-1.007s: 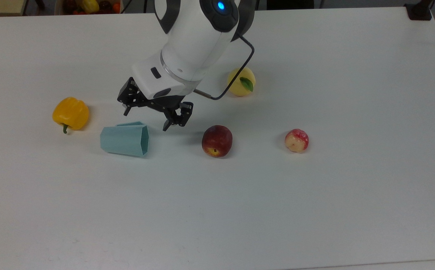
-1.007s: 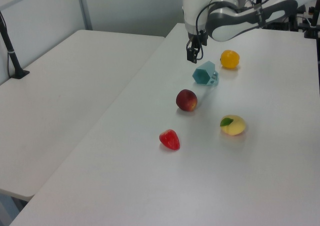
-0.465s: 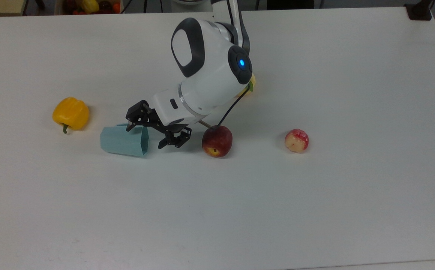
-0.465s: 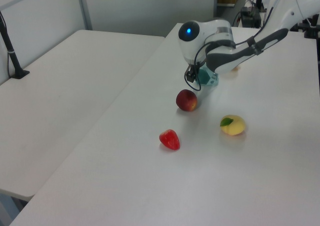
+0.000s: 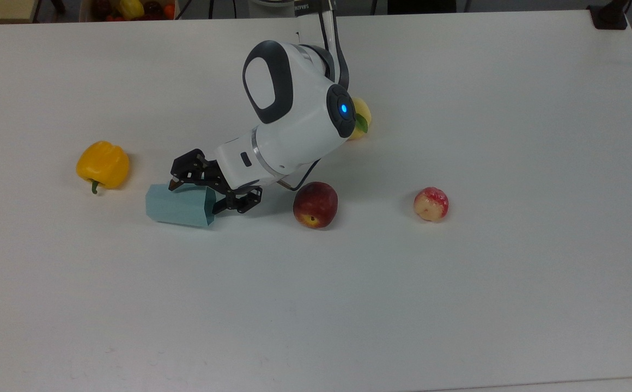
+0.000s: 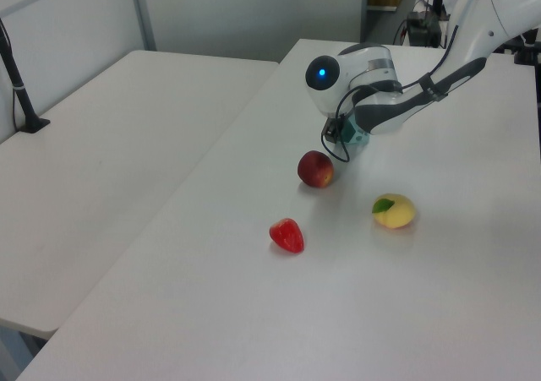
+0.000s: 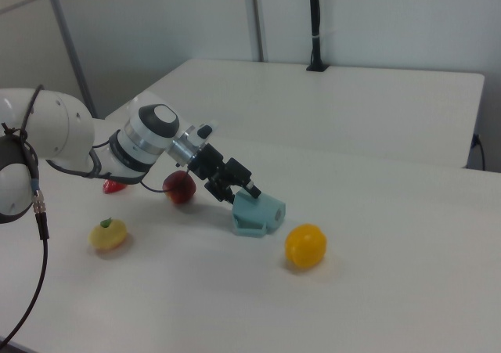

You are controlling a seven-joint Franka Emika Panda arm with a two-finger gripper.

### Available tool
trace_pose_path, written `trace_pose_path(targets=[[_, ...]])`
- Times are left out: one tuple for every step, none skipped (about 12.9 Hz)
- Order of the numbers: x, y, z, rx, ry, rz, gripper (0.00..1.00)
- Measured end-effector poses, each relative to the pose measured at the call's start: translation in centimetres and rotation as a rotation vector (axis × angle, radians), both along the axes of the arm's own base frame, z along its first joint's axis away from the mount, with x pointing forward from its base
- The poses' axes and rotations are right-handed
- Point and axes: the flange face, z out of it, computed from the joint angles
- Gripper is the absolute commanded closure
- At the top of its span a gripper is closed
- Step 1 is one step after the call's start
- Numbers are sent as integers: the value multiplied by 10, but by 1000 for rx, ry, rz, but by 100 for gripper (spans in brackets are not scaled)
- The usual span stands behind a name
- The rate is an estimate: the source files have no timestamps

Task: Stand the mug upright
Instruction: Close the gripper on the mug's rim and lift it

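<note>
The fallen mug needs to stand upright on the white table, so my gripper will grab the mug's rim next.
The pale blue-green faceted mug (image 5: pixel 177 206) lies on its side on the white table (image 5: pixel 457 305), its wide rim toward the top view's right. My gripper (image 5: pixel 198 196) is low and tilted at that rim end, open. One finger (image 5: pixel 175 183) sits at the mug's far edge, and the other (image 5: pixel 222 207) is just beyond the rim. In the right view the gripper (image 7: pixel 239 189) presses close over the mug (image 7: pixel 262 215), whose small handle faces the camera. The left view has the mug (image 6: pixel 357 137) mostly hidden behind the gripper (image 6: pixel 341 136).
A yellow pepper (image 5: pixel 103 164) lies at the top view's left of the mug. A dark red fruit (image 5: pixel 315 204) sits close on the right, a red-and-pale fruit (image 5: pixel 431 203) farther right. A yellow fruit (image 5: pixel 362 121) is half hidden behind the arm. A box of fruit (image 5: pixel 131 8) stands beyond the table's far edge.
The arm has come down and shifted toward the top view's left. The open fingers moved from above and beside the mug to straddle its rim end. The mug has not moved.
</note>
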Motion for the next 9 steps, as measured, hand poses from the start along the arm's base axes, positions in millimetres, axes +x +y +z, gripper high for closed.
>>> trace_pose_path(targets=[[-2, -3, -4, -16, 10, 6, 19], [-4, -8, -9, -28, 20, 7, 38], [-5, -12, -12, -35, 27, 6, 69], [-6, -17, -14, -39, 31, 1, 88], [-6, -19, -14, -40, 32, -1, 100], [-6, -20, -10, -48, 27, 0, 100], [-6, -21, -6, -51, 23, -3, 100], [-6, -23, 0, -53, 16, -8, 100], [-5, -25, 7, -56, 7, -9, 100]])
